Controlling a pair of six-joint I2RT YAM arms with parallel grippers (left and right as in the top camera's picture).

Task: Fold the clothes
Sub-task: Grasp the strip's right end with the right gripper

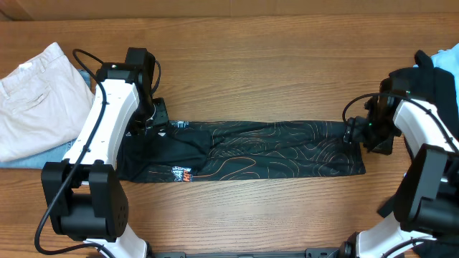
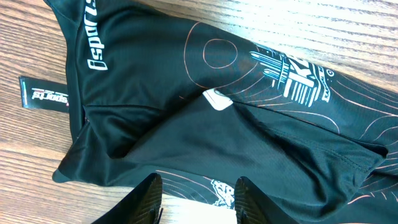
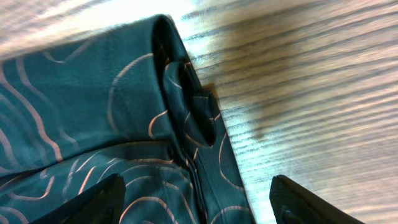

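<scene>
My right gripper grabs the black jersey [image 1: 244,150] by the folded edge at its strip's end [image 1: 358,147] next. Then it folds that end of the strip inward.
The clothes, a black jersey [image 1: 244,150] with orange-red contour lines and white logos, lies folded into a long strip across the middle of the table. My left gripper [image 1: 159,120] hovers over the strip's left end. In the left wrist view it [image 2: 198,202] is open, with bare wood and a logo edge of the jersey [image 2: 249,93] showing between its fingers. My right gripper [image 1: 353,134] is at the strip's right end. In the right wrist view it [image 3: 199,202] stands wide open over the jersey's folded edge [image 3: 124,124], holding nothing.
Beige trousers [image 1: 36,100] lie at the far left on top of blue jeans [image 1: 29,161]. A pile of plain black and light blue garments [image 1: 437,68] sits at the right edge. A black label [image 2: 43,94] lies on the wood beside the jersey.
</scene>
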